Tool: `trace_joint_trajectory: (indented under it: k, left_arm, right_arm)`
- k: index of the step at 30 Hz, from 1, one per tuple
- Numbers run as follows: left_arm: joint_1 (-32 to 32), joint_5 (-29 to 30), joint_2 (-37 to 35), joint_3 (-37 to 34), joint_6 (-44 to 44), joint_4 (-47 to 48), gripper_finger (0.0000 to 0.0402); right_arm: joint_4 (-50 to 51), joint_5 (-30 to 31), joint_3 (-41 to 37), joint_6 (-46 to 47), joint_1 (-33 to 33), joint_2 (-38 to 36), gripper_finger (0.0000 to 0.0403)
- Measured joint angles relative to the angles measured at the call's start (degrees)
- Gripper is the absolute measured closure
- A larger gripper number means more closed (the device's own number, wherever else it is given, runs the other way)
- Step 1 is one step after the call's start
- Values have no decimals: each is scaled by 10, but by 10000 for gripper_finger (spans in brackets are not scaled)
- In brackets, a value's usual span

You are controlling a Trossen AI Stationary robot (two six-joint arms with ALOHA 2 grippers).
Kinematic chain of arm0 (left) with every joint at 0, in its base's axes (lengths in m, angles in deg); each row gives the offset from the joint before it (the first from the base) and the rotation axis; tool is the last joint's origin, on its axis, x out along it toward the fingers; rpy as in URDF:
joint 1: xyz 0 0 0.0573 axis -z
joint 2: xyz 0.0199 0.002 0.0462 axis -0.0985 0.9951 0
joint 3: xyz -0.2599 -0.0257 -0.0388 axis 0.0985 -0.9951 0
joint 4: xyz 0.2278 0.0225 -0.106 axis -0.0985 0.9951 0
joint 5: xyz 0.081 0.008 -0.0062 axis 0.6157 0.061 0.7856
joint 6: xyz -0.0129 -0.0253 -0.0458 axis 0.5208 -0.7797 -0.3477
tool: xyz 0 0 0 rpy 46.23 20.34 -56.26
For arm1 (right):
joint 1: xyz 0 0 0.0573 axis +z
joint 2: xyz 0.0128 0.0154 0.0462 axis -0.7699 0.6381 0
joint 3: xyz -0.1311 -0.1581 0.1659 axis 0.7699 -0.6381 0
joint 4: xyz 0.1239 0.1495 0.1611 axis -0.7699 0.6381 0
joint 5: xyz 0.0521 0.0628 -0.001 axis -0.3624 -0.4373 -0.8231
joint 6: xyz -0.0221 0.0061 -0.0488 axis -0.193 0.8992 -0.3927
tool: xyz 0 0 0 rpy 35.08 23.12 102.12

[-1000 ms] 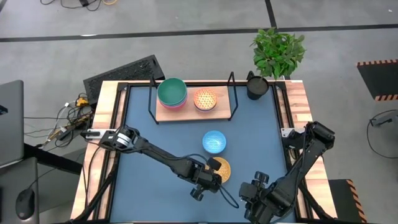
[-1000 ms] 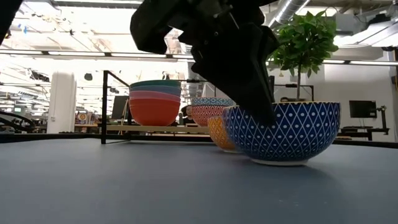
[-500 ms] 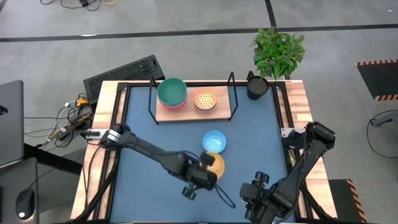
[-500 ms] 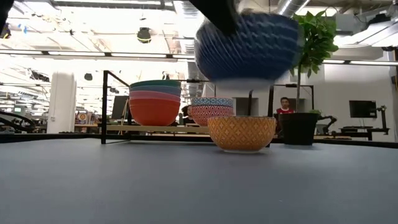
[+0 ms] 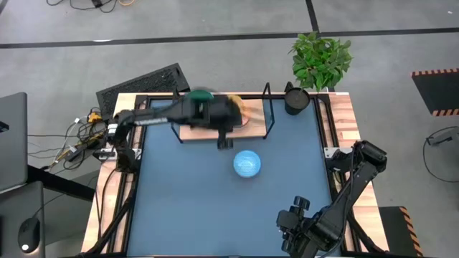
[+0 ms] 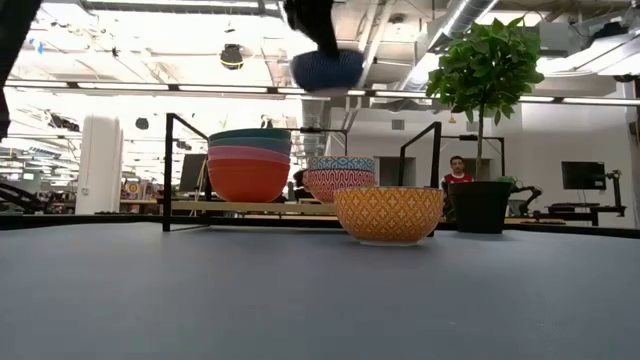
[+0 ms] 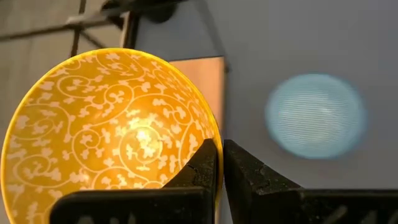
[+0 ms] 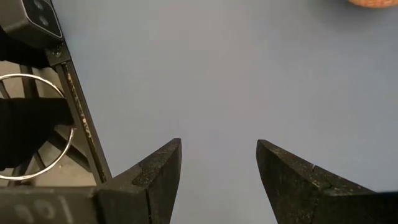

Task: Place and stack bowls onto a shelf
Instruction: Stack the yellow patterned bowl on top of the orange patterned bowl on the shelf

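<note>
My left gripper keeps holding the yellow bowl (image 7: 106, 130) for now and should lower it about 10 cm first, before letting go onto the bowls on the wooden shelf (image 7: 202, 71), since the bowl hangs high above the shelf.
My left gripper (image 5: 228, 115) reaches over the shelf (image 5: 258, 123), a light wooden board in a black wire frame at the far edge, shut on a bowl (image 6: 328, 70) that is blue-patterned outside and yellow inside (image 7: 112, 137). On the shelf, a teal-topped stack (image 6: 249, 160) and a red-patterned bowl (image 6: 340, 180) rest on their bases. A bowl (image 5: 247, 163), pale blue inside and orange outside (image 6: 388, 214), sits on the table in front of the shelf. My right gripper (image 8: 217, 165) waits open at the near right corner (image 5: 297, 226). My left gripper pinches the bowl's rim (image 7: 214, 134), one finger (image 7: 202, 165) inside the bowl and one finger (image 7: 249, 177) outside. The bowl is lifted clear, high above the shelf and over the red-patterned bowl.
A black pot (image 5: 295, 99) stands at the shelf's right end, with a plant (image 5: 321, 59) in it. The shelf's upright wire posts (image 6: 166, 170) rise at its ends. Bare blue tabletop (image 5: 186, 208) lies left of and nearer than the loose bowl. A person (image 6: 458, 170) sits far behind.
My left gripper lifted the blue-and-yellow bowl off the table from beside the orange-sided bowl, then carried it up and toward the far edge until it hung over the shelf. The orange-sided bowl stayed where it was.
</note>
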Motion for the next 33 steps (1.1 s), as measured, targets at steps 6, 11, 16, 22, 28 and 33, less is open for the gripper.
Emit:
trace_joint_trajectory:
  k: [6, 11, 16, 22, 28, 33]
  left_arm:
    - [-97, -92, 29, -4, 61, -33, 401]
    - [-126, -161, 52, -8, 100, -72, 401]
    - [-142, -186, 76, -8, 103, -84, 401]
    - [-148, -180, 101, -7, 107, -81, 401]
    - [-150, -180, 118, -7, 110, -88, 401]
    - [-150, -180, 125, -7, 103, -89, 401]
  right_arm:
    - [0, 1, 0, 0, -1, 0, 168]
    - [-3, 11, 0, 0, -1, 0, 168]
    - [-4, 23, 0, -1, -1, 0, 168]
    - [-6, 27, 0, -3, -1, 0, 168]
    - [-5, 28, 0, -4, -1, 0, 168]
    - [-5, 29, 0, -4, -1, 0, 168]
